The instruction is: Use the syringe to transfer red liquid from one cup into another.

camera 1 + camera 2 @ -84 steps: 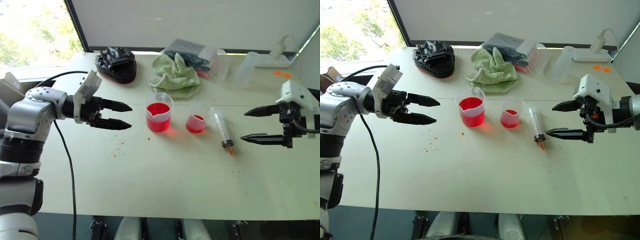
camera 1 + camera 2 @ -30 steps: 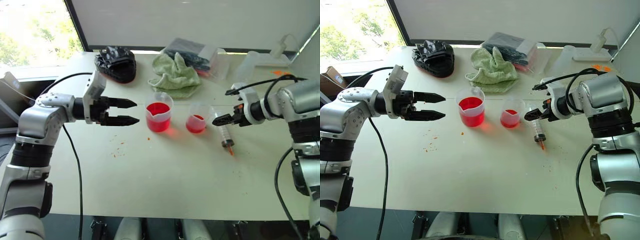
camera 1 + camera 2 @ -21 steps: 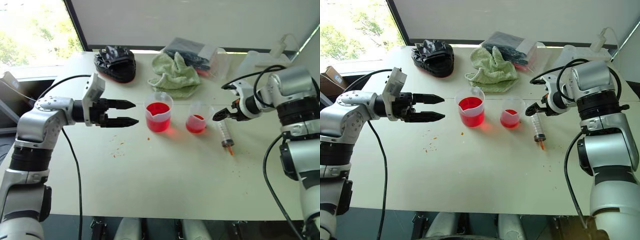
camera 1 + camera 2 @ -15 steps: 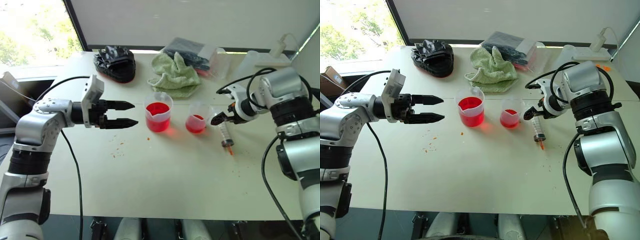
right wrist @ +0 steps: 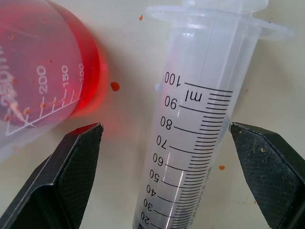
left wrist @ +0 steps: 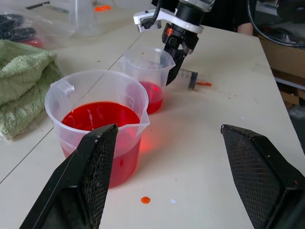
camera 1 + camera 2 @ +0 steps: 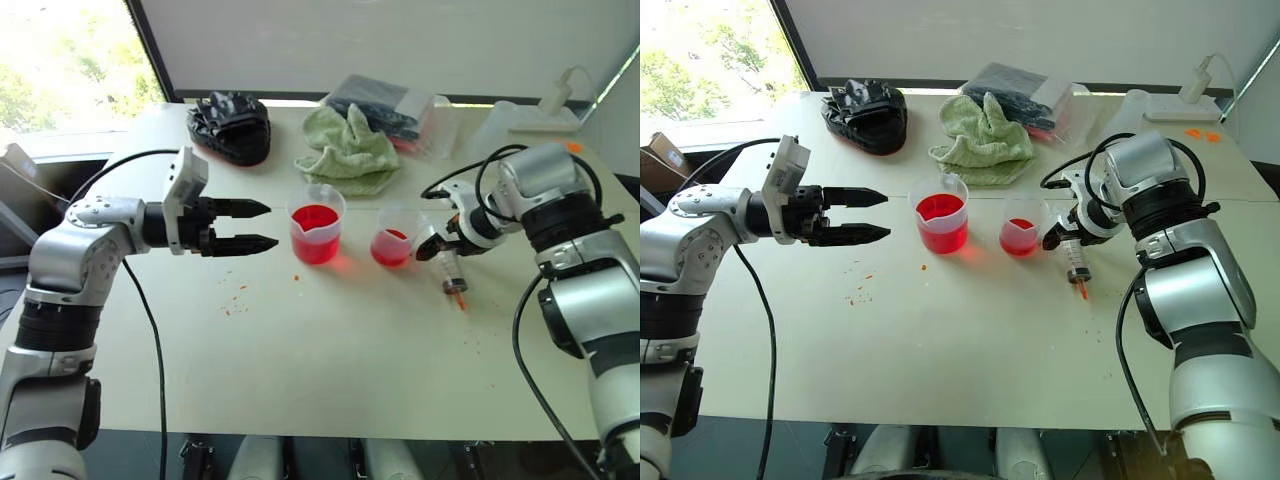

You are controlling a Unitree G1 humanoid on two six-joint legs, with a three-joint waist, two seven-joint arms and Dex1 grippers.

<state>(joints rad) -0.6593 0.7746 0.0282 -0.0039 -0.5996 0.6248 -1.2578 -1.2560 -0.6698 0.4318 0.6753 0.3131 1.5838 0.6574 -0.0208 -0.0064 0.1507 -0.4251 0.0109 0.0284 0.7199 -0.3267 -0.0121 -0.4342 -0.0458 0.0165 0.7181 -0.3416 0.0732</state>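
Note:
The syringe's finger rim spreads out wide past my open fingers, so my right gripper next needs to grab the syringe by its narrower printed body (image 7: 450,268).
The syringe (image 5: 190,143) lies flat on the table, right of the two cups, its orange tip (image 7: 460,298) toward me. My right gripper (image 5: 164,131) points down over its plunger end, open, one finger on each side of the barrel without touching it. The larger spouted cup (image 7: 318,235) holds plenty of red liquid (image 6: 97,117). The smaller cup (image 7: 392,240) beside it holds a little. My left gripper (image 7: 255,225) hangs level and open a short way left of the spouted cup, nothing between its fingers.
A green towel (image 7: 350,150), a black bag (image 7: 232,125), a clear packet of dark items (image 7: 390,105), a clear container (image 7: 495,130) and a white power strip (image 7: 545,120) lie along the far side. Red drops (image 7: 238,298) dot the near table.
My right gripper has swung in from the right, tipped downward and sunk over the syringe's barrel. The left gripper has stayed almost still.

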